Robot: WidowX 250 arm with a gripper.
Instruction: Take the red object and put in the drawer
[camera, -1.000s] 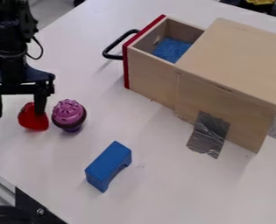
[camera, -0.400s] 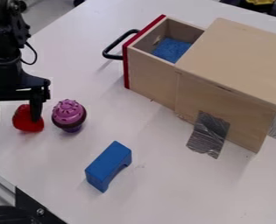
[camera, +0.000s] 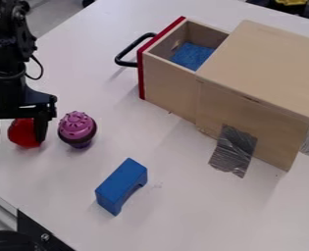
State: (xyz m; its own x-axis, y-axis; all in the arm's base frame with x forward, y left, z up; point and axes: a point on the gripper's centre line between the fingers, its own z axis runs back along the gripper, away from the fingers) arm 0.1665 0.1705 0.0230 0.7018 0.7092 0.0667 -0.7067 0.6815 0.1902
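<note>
The red object has to go in the open drawer (camera: 171,72), so my gripper next needs to grab the red object by its rounded sides.
At the left of the view the gripper (camera: 16,140) hangs low over the table, open, with its fingers spread to either side of the red object (camera: 24,133). The right finger is against or just in front of the red object's right edge; a gap shows between the left finger and it. The drawer (camera: 171,72), wooden with a red front and a black handle, stands pulled out of its box at the upper middle. A blue piece of material lies inside it.
A purple toy cupcake (camera: 77,129) stands just right of the gripper. A blue block (camera: 121,186) lies at the lower middle. The wooden box (camera: 261,68) takes up the right side, taped to the white table (camera: 183,215).
The gripper has come lower and slightly toward the left. Over the same span the red object has shifted left, away from the cupcake. The drawer has not moved.
</note>
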